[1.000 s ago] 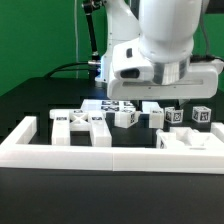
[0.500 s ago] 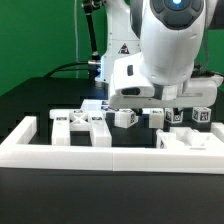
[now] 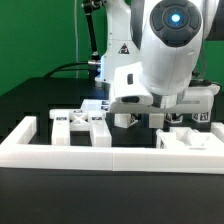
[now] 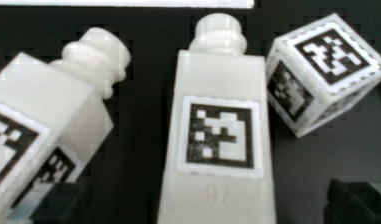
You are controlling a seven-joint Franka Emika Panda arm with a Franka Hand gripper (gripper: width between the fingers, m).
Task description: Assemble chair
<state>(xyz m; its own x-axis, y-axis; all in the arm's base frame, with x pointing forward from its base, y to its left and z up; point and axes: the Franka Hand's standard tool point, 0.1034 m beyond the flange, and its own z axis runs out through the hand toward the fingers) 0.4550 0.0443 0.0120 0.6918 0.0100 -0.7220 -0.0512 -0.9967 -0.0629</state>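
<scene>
The gripper's fingers, beside the second post, stand beside the middle post (image 4: 217, 185) in the wrist view, so it is time to close on that post now.
The chair is in loose white tagged parts on the black table. In the wrist view a long post (image 4: 219, 130) with a knobbed end lies straight between my fingers. A second post (image 4: 54, 110) lies beside it, and a tagged block (image 4: 329, 75) lies on its other side. My gripper (image 4: 208, 205) is open and low over the middle post, with dark fingertips (image 4: 361, 200) at the sides. In the exterior view my gripper (image 3: 139, 113) hangs over the row of parts (image 3: 125, 118). A flat tagged piece (image 3: 82, 122) lies to the exterior view's left.
A long white border frame (image 3: 60, 150) runs along the front and sides. A blocky white part (image 3: 185, 138) sits inside it at the exterior view's right, with a tagged block (image 3: 201, 117) behind. The marker board (image 3: 95, 104) lies flat at the back.
The arm has come down over the row of parts, and the wrist now covers the middle pieces in the exterior view. The parts have not moved.
</scene>
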